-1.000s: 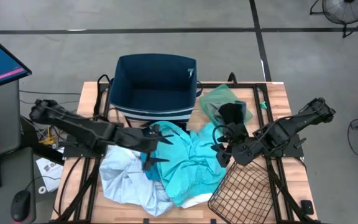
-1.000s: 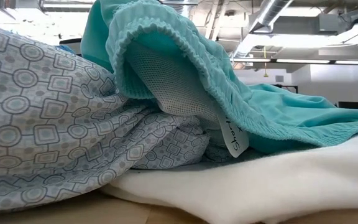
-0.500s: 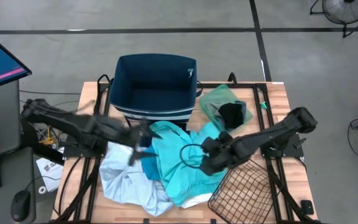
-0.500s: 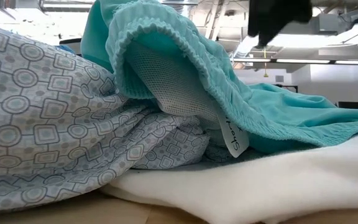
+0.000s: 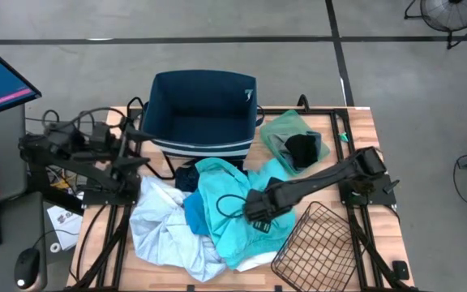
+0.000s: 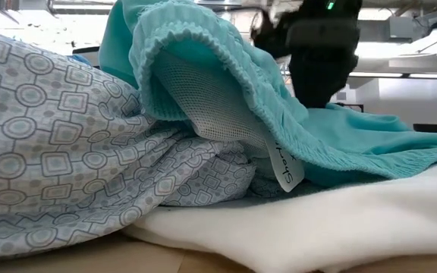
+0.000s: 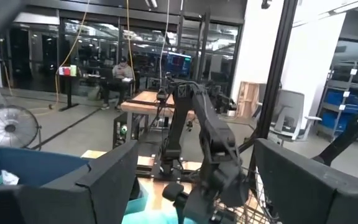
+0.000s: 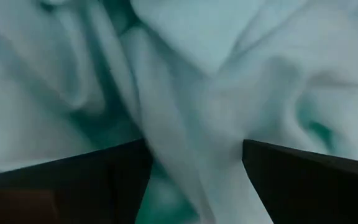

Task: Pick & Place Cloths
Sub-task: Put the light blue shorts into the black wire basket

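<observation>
I need to grab the turquoise cloth by its raised middle fold with my right gripper next, to move the turquoise cloth into the wire mesh basket (image 5: 319,247).
A bright turquoise cloth (image 5: 229,203) lies on top of the pile at the table's middle, partly over a pale blue-white patterned cloth (image 5: 162,231) and a white cloth (image 5: 254,261). My right gripper (image 5: 258,215) points down at the turquoise cloth, open, with a raised fold (image 8: 179,155) between its fingers (image 8: 92,180). In the low view it comes down behind the turquoise waistband (image 6: 203,45). My left gripper (image 5: 136,148) is drawn back high over the table's left edge. It is open and level, with nothing between its fingers (image 7: 104,180). My right gripper comes at the turquoise cloth from above, its open fingers on either side of a fold near the cloth's middle (image 8: 185,124). I cannot tell whether the fingertips touch the fabric. The cloth lies slack on the pile.
A navy fabric bin (image 5: 203,113) stands at the far middle. A black wire mesh basket (image 5: 319,247) lies on the near right, close to my right arm. A green bin (image 5: 286,130) with a black cloth (image 5: 302,148) in it stands at the far right.
My left gripper has drawn back from the pile toward the table's left edge, risen and tipped up to level. My right gripper has swung toward the table's left, dropped toward the turquoise cloth and tipped to point down. The cloths in the low view have kept still.
</observation>
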`<state>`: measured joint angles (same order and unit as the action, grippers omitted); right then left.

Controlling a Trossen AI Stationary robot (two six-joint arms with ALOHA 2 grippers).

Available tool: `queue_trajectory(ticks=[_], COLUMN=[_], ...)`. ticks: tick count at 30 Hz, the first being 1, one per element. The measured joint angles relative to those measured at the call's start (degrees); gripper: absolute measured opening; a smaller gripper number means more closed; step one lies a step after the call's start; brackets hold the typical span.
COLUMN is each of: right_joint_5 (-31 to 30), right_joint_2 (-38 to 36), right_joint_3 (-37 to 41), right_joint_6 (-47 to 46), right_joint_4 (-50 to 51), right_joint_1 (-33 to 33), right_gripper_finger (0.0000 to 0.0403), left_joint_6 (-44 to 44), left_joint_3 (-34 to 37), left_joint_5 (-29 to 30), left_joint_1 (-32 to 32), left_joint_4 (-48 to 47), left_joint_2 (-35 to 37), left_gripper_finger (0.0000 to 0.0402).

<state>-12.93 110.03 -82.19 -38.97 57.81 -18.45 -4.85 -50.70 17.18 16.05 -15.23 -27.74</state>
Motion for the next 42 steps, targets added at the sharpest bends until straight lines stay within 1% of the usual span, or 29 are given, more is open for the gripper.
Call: queue_trajectory(ticks=[2, 3, 5, 7, 8, 9, 13, 17, 21, 24, 28, 32, 34, 37, 39, 42], right_joint_5=[0.89, 1.17, 1.45, 1.52, 1.45, 1.16, -0.48, -5.21, -11.65, -16.74, -22.8, -26.89, -28.73, -29.2, -29.18, -29.4], right_joint_2=[1.23, 1.56, 1.74, 1.47, 1.1, 0.44, -4.03, -11.04, -18.56, -23.73, -29.26, -31.83, -32.21, -32.01, -31.99, -32.05], right_joint_3=[0.02, 0.02, 0.0, 0.0, 0.01, 0.0, -0.04, -1.03, -4.86, -9.0, -15.39, -22.83, -26.41, -31.75, -34.18, -35.58], right_joint_6=[0.76, 0.95, 0.99, 0.72, 0.37, -0.4, -3.34, -7.34, -11.09, -12.14, -11.59, -7.98, -5.51, -3.4, -3.32, -5.91], right_joint_4=[-0.14, -0.48, -1.02, -1.29, -1.31, -1.2, -1.07, 0.48, 4.54, 5.95, 6.08, 5.22, 3.61, 2.59, 2.44, 2.46], right_joint_1=[0.62, 0.88, 1.37, 1.37, 1.33, 1.33, 1.58, 1.66, 1.57, 1.58, 0.73, -1.71, -3.52, -7.03, -10.35, -15.55], right_gripper_finger=[0.0217, 0.0197, 0.0137, 0.0055, 0.0029, 0.0019, 0.0005, 0.0003, 0.0002, 0.0001, 0.0001, 0.0001, 0.0001, 0.0, 0.0, 0.0], left_joint_6=[-0.53, -1.17, -1.94, -2.85, -3.1, -3.17, -3.1, -2.52, -1.44, -1.42, -1.4, -0.69, -0.1, -0.1, -0.09, 0.04], left_joint_3=[0.0, 0.0, 0.02, 0.02, 0.02, 0.02, 0.04, 0.04, 0.04, 0.04, 0.04, 0.04, 0.04, 0.04, 0.04, 0.04], left_joint_5=[0.12, 0.47, 0.93, 1.49, 1.68, 1.94, 1.94, 1.94, 1.94, 1.94, 1.92, 1.91, 1.91, 1.91, 1.91, 1.91], left_joint_1=[0.0, 0.0, 0.0, 0.0, 0.0, 0.0, 0.0, 0.0, 0.0, 0.0, 0.0, 0.0, 0.0, -0.01, 0.0, -0.01], left_joint_4=[-1.34, -2.37, -3.96, -5.53, -6.46, -7.11, -9.09, -9.75, -9.79, -9.81, -9.9, -10.01, -10.01, -10.05, -10.13, -10.17], left_joint_2=[1.29, 1.81, 2.41, 2.71, 2.74, 2.73, 2.68, 2.68, 2.68, 2.68, 2.68, 2.68, 2.68, 2.68, 2.68, 2.68], left_gripper_finger=[0.0305, 0.0305, 0.0305, 0.0305, 0.0305, 0.0304, 0.0288, 0.0248, 0.019, 0.0144, 0.0081, 0.0016, 0.0006, 0.0006, 0.0003, 0.0002])
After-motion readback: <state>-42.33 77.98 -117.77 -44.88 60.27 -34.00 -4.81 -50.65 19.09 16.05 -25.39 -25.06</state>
